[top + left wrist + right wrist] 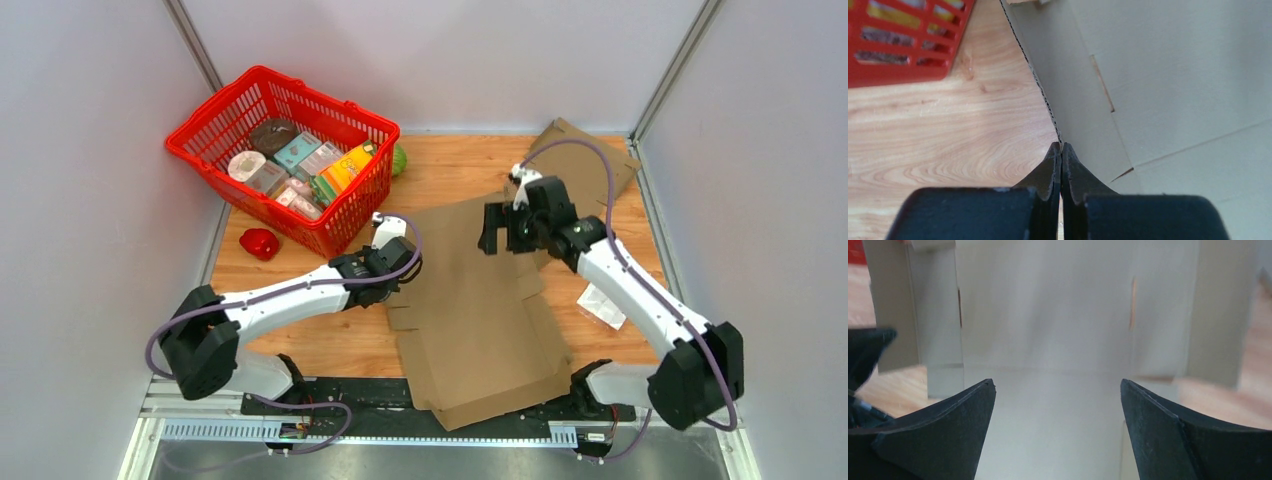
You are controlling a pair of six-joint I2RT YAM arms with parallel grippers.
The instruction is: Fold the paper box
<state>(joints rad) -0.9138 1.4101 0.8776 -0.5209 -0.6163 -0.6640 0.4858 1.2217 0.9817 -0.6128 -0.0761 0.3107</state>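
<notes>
My right gripper grabs the paper box's far panel by its outer edge (460,203) next, since my left gripper already holds the left side of the box by its edge.
The paper box (480,300) is a flat brown cardboard blank spread over the middle of the wooden table. My left gripper (398,272) is at its left edge. In the left wrist view the left gripper (1061,146) is shut, and the corrugated edge of the cardboard (1158,75) runs into its tips. My right gripper (505,228) hovers over the far part of the blank. In the right wrist view the right gripper (1058,385) is wide open and empty, with the grey-brown panel (1048,330) and its slots below it.
A red basket (300,228) full of groceries stands at the back left and shows in the left wrist view (898,65). A red object (259,243) lies beside it, a green one (400,160) behind it. A second cardboard piece (590,160) lies back right, a white packet (603,305) at right.
</notes>
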